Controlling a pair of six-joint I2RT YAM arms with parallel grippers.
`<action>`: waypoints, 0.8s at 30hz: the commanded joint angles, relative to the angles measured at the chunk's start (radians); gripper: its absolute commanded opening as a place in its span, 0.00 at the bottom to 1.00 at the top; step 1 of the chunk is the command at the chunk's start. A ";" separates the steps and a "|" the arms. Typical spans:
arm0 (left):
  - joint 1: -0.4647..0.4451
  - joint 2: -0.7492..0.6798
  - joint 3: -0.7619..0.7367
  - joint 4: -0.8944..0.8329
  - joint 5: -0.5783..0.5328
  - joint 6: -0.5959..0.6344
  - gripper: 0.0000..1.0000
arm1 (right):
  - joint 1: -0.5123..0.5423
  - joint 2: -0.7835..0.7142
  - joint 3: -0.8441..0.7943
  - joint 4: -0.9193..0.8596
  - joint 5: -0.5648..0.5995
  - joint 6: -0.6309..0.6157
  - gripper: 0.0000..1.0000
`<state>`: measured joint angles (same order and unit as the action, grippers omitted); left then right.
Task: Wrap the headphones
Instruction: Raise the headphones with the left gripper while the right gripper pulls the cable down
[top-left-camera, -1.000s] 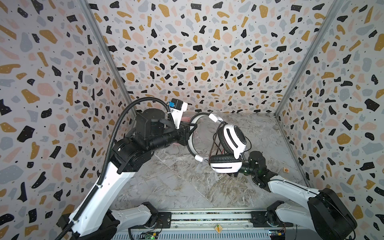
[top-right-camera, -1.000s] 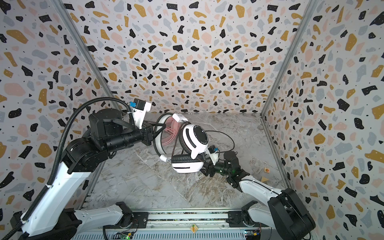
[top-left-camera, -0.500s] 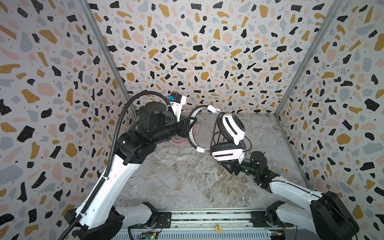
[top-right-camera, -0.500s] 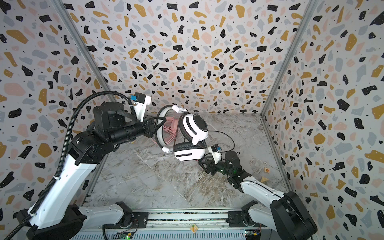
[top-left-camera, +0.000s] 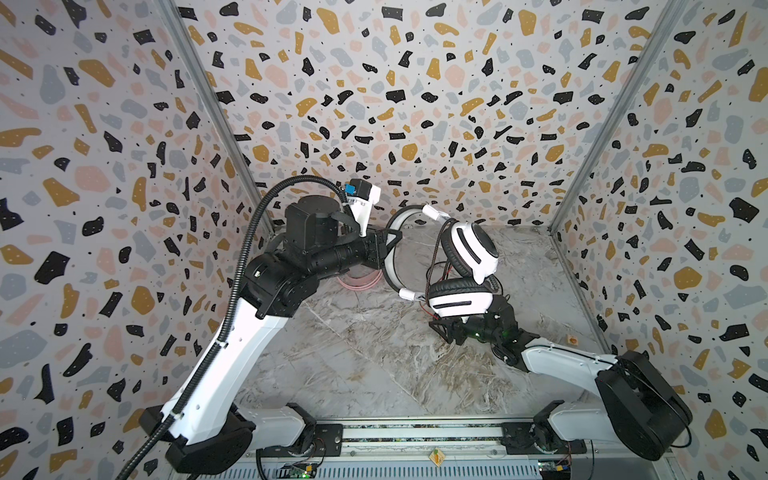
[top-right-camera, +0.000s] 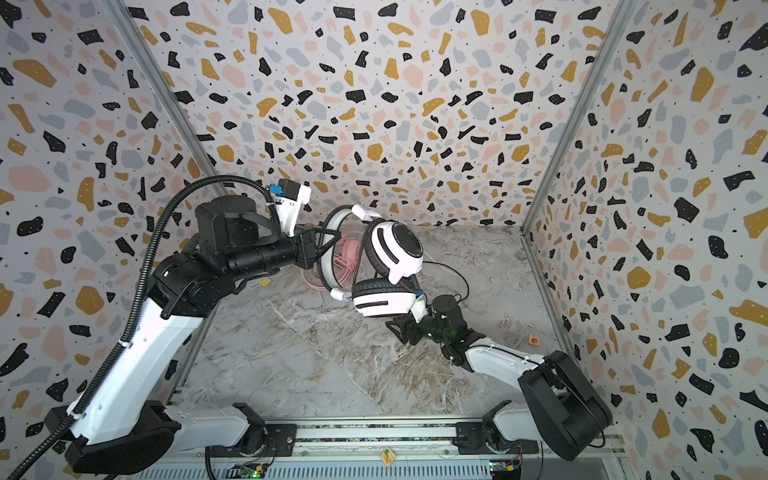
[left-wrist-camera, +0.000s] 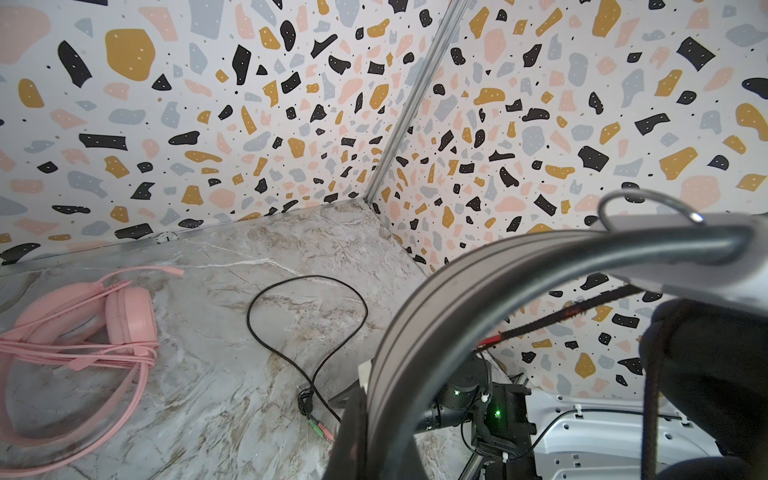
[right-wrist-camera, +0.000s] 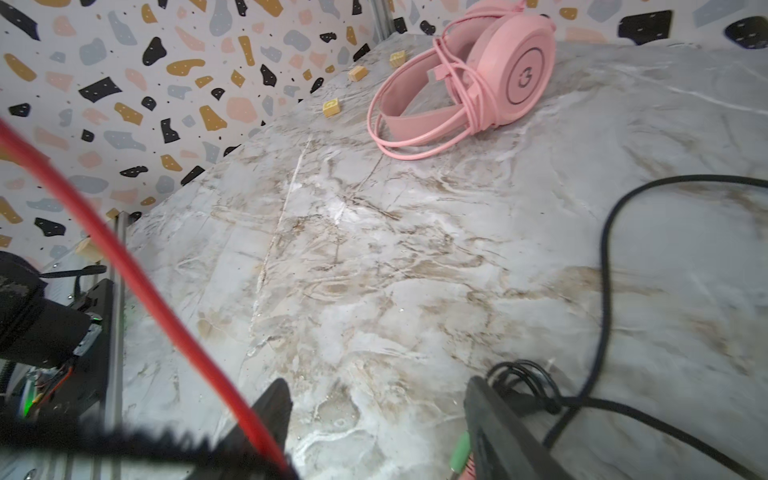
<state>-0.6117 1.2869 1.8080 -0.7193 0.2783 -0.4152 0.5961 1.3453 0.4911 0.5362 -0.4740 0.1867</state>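
The robot's right gripper should next wrap the cord round the headphones (top-right-camera: 392, 254), so it should grab the cord between earcup and plug and leave the plug end trailing.
The white-and-black headphones (top-left-camera: 473, 249) (top-right-camera: 395, 249) hang in the air at mid-table. My left gripper (top-left-camera: 392, 241) (top-right-camera: 326, 243) is shut on their headband (left-wrist-camera: 436, 311). Their black cord (left-wrist-camera: 307, 291) (right-wrist-camera: 606, 249) trails in a loop over the table and ends in a green and pink plug (left-wrist-camera: 320, 428). My right gripper (top-left-camera: 440, 328) (right-wrist-camera: 378, 399) is open low over the table, under the lower earcup (top-left-camera: 459, 301), with nothing between its fingers and the plug just beside one finger. The pink headphones (right-wrist-camera: 498, 70) (left-wrist-camera: 124, 316) lie at the back with their cord wound round them.
A thin red wire (right-wrist-camera: 124, 257) from the held headset crosses in front of the right gripper. Small wooden blocks (right-wrist-camera: 332, 108) lie near the left wall, and one more block (top-right-camera: 534, 340) by the right wall. Patterned walls close in three sides of the marble table (top-left-camera: 353, 365).
My left arm has lifted the white-and-black headphones higher and toward the back wall. The right gripper has shifted slightly left under them and stays open.
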 joint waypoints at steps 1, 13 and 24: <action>0.011 -0.015 0.055 0.097 0.043 -0.048 0.00 | 0.012 0.015 0.018 0.025 0.003 -0.005 0.54; 0.249 -0.039 -0.065 0.245 0.011 -0.156 0.00 | 0.047 -0.193 -0.072 -0.115 0.136 0.033 0.08; 0.482 0.088 -0.150 0.513 0.000 -0.401 0.00 | 0.284 -0.464 -0.142 -0.401 0.376 0.089 0.06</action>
<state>-0.1688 1.3491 1.6135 -0.4225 0.2642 -0.6884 0.8501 0.9386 0.3656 0.2630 -0.1864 0.2462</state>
